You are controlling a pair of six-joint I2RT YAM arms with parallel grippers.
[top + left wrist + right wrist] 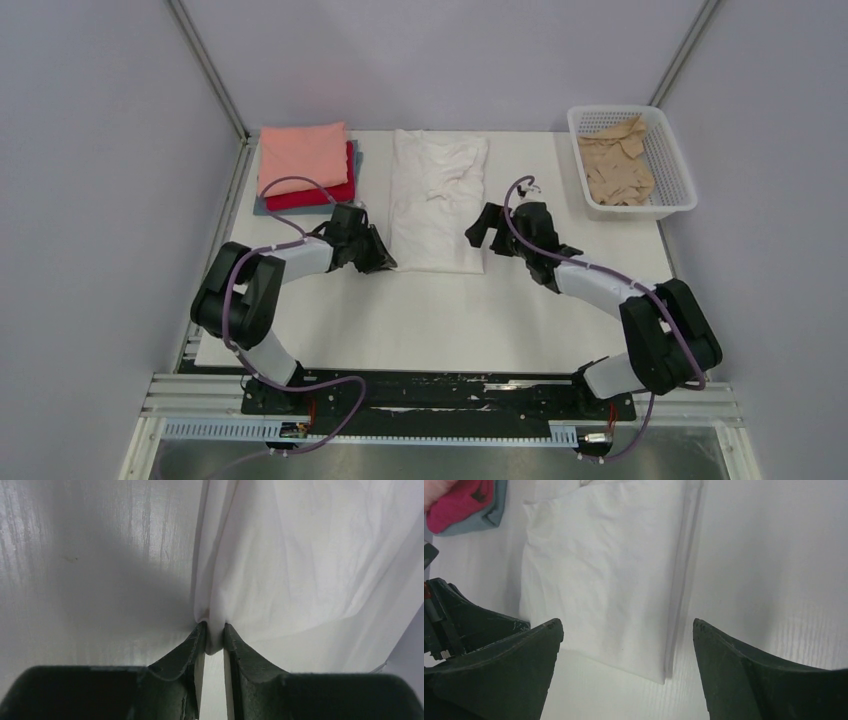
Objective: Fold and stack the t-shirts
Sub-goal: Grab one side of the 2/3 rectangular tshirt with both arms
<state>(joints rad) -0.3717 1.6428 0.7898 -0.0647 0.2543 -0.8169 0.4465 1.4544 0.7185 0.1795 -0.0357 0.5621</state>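
I will next grab the white t-shirt's free near corner (480, 269) (664, 676) with my right gripper, opposite my left gripper's corner, to fold the t-shirt's near edge over evenly.
A white t-shirt (437, 200) lies folded lengthwise in the middle of the table, its far end rumpled. My left gripper (385, 258) sits at the shirt's near left corner, shut on a pinch of the white cloth (214, 635). At the near right corner my right gripper (480, 232) stands open above that corner (659, 672), holding nothing. Salmon-pink (302, 156), red (310, 194) and grey-blue (262, 207) folded t-shirts form a stack at the back left. A tan-beige t-shirt (617, 163) lies crumpled in the basket.
The white lattice basket (676, 168) stands at the back right corner. White table surface (430, 320) stretches between the shirt and the arm bases. Grey walls enclose the table on three sides.
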